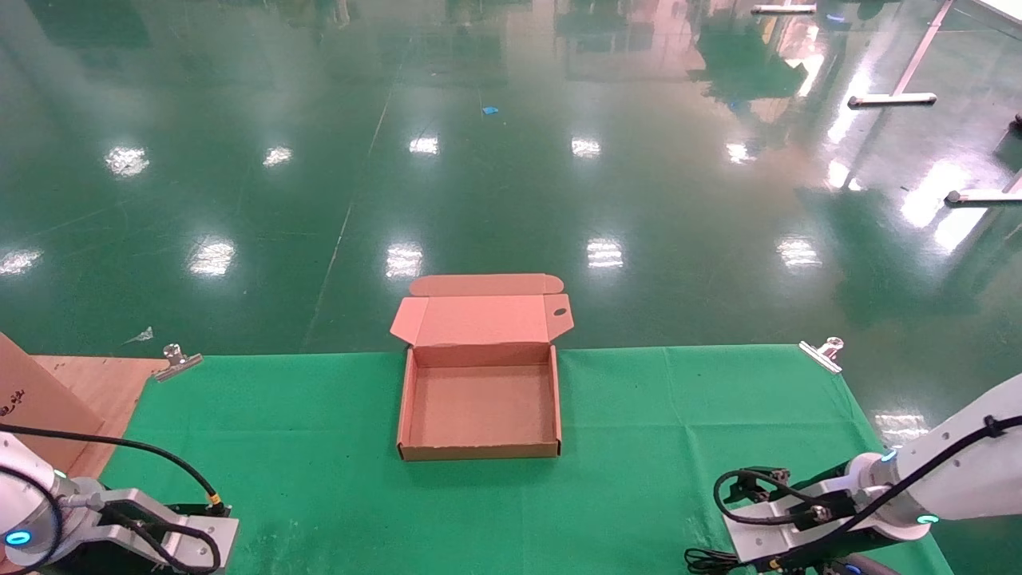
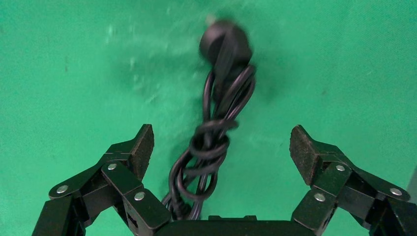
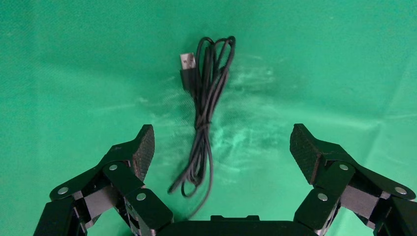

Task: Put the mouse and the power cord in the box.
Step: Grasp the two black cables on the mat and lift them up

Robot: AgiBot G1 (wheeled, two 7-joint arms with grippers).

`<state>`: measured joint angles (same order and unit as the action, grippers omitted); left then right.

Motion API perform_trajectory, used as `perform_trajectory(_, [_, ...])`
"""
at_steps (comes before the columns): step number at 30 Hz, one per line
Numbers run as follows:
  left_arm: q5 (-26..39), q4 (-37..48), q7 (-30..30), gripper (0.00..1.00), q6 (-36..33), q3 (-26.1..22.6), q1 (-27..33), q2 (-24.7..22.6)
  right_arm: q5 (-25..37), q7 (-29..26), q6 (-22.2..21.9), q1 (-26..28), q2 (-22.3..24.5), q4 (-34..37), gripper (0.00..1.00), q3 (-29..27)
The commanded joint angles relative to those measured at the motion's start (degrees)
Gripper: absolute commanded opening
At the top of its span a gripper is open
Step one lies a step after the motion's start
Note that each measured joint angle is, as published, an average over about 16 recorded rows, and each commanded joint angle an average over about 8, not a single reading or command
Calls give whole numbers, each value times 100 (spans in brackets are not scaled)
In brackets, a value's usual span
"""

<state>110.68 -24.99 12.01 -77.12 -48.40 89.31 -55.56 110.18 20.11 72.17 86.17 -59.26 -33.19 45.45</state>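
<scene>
The robot's right gripper will next grab the thin black cable by its tied middle [image 3: 203,120], because the cable lies in a long bundle with loose loops at both ends.
The brown cardboard box [image 1: 479,451] stands open mid-table, its lid [image 1: 483,319] tipped back past the far edge. The power cord [image 2: 216,132], a knotted black bundle ending in a plug [image 2: 225,46], lies on the green cloth. My left gripper [image 2: 221,142] hovers open above it, one finger on each side. My right gripper [image 3: 221,142] is also open, over a thin black cable [image 3: 206,103] with a USB plug [image 3: 187,61]. The mouse itself is out of view. Both arms sit low at the near corners, left arm [image 1: 120,519] and right arm [image 1: 806,519].
Green cloth [image 1: 679,415] covers the table, held by metal clips at the far left [image 1: 177,361] and far right [image 1: 822,351]. A brown board [image 1: 48,399] leans at the left edge. Beyond the far edge is shiny green floor.
</scene>
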Motion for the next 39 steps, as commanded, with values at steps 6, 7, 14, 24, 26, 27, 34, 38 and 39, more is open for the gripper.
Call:
perform_trajectory(6, [128, 942, 444, 100, 394, -47, 176, -295, -7, 666, -323, 178, -378, 1106, 100, -2])
perform_trajectory(7, [123, 1045, 498, 100, 426, -43, 189, -322, -29, 758, -355, 199, -415, 1236, 100, -14])
perform_trajectory(14, [24, 1626, 826, 100, 558, 22, 243, -410, -163, 1298, -575, 335, -623, 1969, 100, -97])
perform_trajectory(24, [-111, 2066, 1149, 93, 697, 116, 295, -426, -228, 1757, -664, 452, -847, 2595, 85, -131])
perform_trajectory(26, [-138, 2123, 1198, 68, 728, 134, 294, -422, -233, 1820, -693, 471, -868, 2677, 60, -134])
perform_trajectory(27, [-147, 2147, 1223, 56, 740, 141, 293, -423, -233, 1850, -707, 481, -878, 2713, 47, -135])
perform_trajectory(34, [-179, 2271, 1358, 0, 767, 163, 301, -448, -221, 2014, -773, 542, -946, 2915, 0, -128])
perform_trajectory(38, [-192, 2320, 1406, 0, 769, 172, 317, -455, -203, 2089, -814, 556, -988, 2996, 0, -116])
perform_trajectory(39, [-194, 2330, 1418, 0, 769, 173, 321, -456, -198, 2106, -828, 557, -998, 3013, 0, -113])
